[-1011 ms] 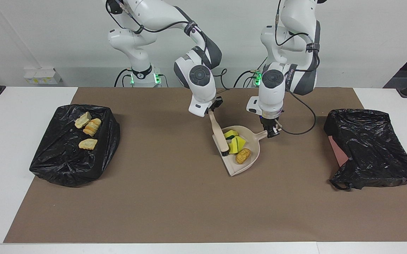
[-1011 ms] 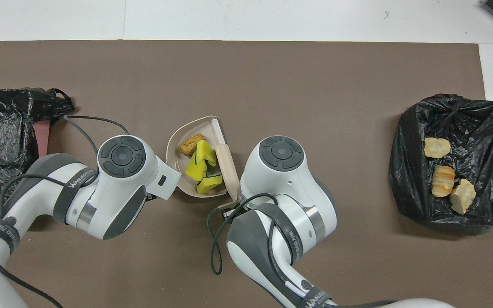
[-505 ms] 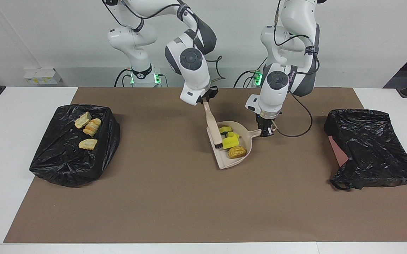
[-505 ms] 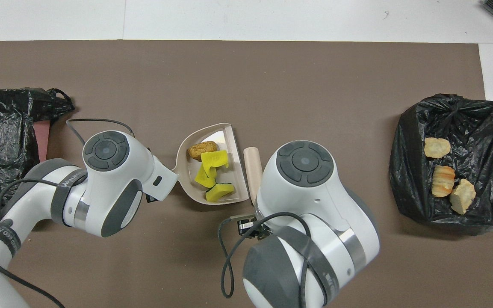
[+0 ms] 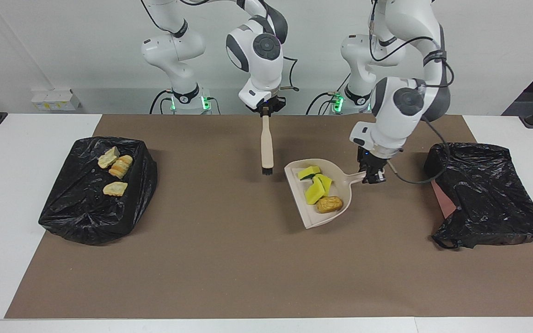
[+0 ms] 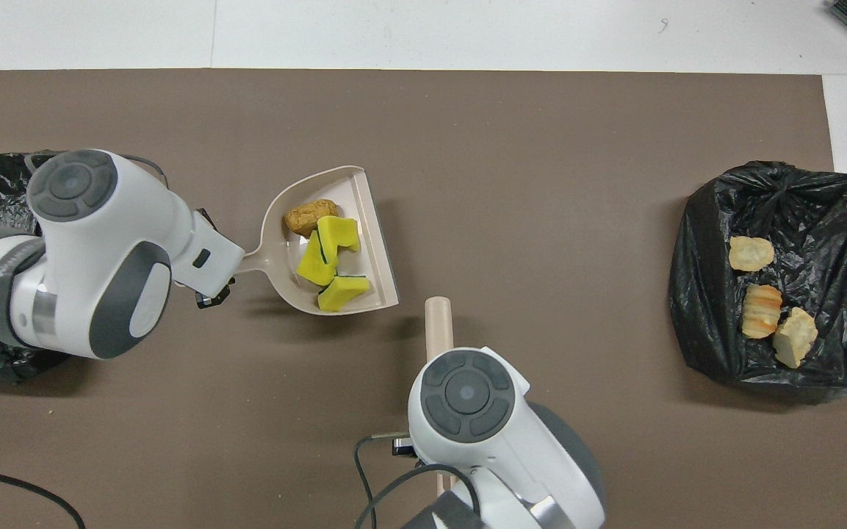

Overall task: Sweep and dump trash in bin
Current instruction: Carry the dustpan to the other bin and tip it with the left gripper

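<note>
The beige brush [image 6: 438,323] is still above the brown mat, with its shadow apart from it, so it's too early for my right gripper to let go of the brush. I should lower the brush about 8 cm and bring it about 5 cm back toward my base first, then let go.
A beige dustpan [image 5: 300,196] [image 6: 377,242] hangs just over the brown mat, its handle in my shut left gripper [image 5: 371,175]. It carries trash: bright yellow-green sponge pieces [image 5: 315,186] [image 6: 326,258] and an orange-brown lump [image 5: 330,204] [image 6: 310,216]. My right gripper [image 5: 266,111] is shut on the top of a beige brush [image 5: 266,145] [image 6: 438,323], which hangs bristles down beside the pan, apart from it. A black-bagged bin [image 5: 483,194] stands at the left arm's end of the table, close to the left gripper.
A second black-bagged bin [image 5: 86,199] [image 6: 768,213] at the right arm's end holds pale yellow chunks [image 5: 114,167] [image 6: 761,308]. A pink edge [image 5: 443,201] shows under the bag near the left gripper. The brown mat [image 5: 229,268] covers most of the white table.
The left gripper has carried the dustpan toward the left arm's end. The right gripper has lifted the brush out of the pan and drawn it back toward the robots.
</note>
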You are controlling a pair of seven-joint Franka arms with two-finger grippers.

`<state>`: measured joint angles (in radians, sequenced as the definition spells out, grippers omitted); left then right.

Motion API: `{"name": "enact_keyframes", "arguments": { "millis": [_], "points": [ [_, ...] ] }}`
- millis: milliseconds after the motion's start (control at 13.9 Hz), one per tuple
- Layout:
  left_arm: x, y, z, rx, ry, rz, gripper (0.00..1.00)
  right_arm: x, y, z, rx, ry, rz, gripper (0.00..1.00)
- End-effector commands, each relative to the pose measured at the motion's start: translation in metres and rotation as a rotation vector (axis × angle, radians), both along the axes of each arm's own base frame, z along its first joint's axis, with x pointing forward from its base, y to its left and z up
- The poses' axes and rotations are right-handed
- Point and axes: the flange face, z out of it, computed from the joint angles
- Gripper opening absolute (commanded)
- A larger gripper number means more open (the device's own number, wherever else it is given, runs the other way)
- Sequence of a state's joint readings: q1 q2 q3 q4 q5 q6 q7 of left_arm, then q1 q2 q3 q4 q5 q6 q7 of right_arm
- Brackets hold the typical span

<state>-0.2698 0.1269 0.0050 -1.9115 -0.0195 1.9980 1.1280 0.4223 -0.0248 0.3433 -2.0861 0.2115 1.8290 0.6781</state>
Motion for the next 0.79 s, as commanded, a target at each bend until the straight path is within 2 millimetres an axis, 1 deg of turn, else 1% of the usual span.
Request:
{"name": "enact_keyframes", "arguments": {
  "millis": [0, 72, 144, 217, 289, 433, 577, 650, 722],
  "points": [
    [0.018, 0.031, 0.04, -0.031, -0.013, -0.003, 0.0, -0.021, 0.003, -0.02, -0.002, -0.024, -0.013, 0.0],
    [0.023, 0.047, 0.054, -0.03, -0.014, -0.01, 0.0, -0.025, 0.005, -0.03, -0.004, -0.024, -0.008, 0.0],
    [0.029, 0.061, 0.077, -0.031, -0.02, -0.024, 0.0, -0.037, 0.014, -0.039, -0.005, -0.025, 0.001, 0.0],
    [0.035, 0.077, 0.094, -0.032, -0.023, -0.045, 0.0, -0.036, 0.017, -0.049, -0.002, -0.03, -0.026, 0.0],
    [0.039, 0.096, 0.107, -0.034, -0.032, -0.051, 0.0, -0.037, 0.023, -0.055, 0.008, -0.041, -0.031, 0.0],
    [0.041, 0.132, 0.115, -0.027, -0.021, -0.055, 0.0, -0.036, 0.025, -0.056, 0.022, -0.052, -0.023, 0.0],
    [0.046, 0.175, 0.119, -0.026, -0.016, -0.093, 0.0, -0.041, 0.018, -0.068, 0.012, -0.045, -0.012, 0.0],
    [0.045, 0.206, 0.119, -0.027, -0.016, -0.09, 0.0, -0.049, 0.023, -0.074, 0.024, -0.062, 0.0, 0.01],
    [0.044, 0.23, 0.118, -0.007, -0.018, -0.104, 0.0, -0.049, 0.024, -0.075, 0.029, -0.068, 0.0, 0.09]
  ]
}}
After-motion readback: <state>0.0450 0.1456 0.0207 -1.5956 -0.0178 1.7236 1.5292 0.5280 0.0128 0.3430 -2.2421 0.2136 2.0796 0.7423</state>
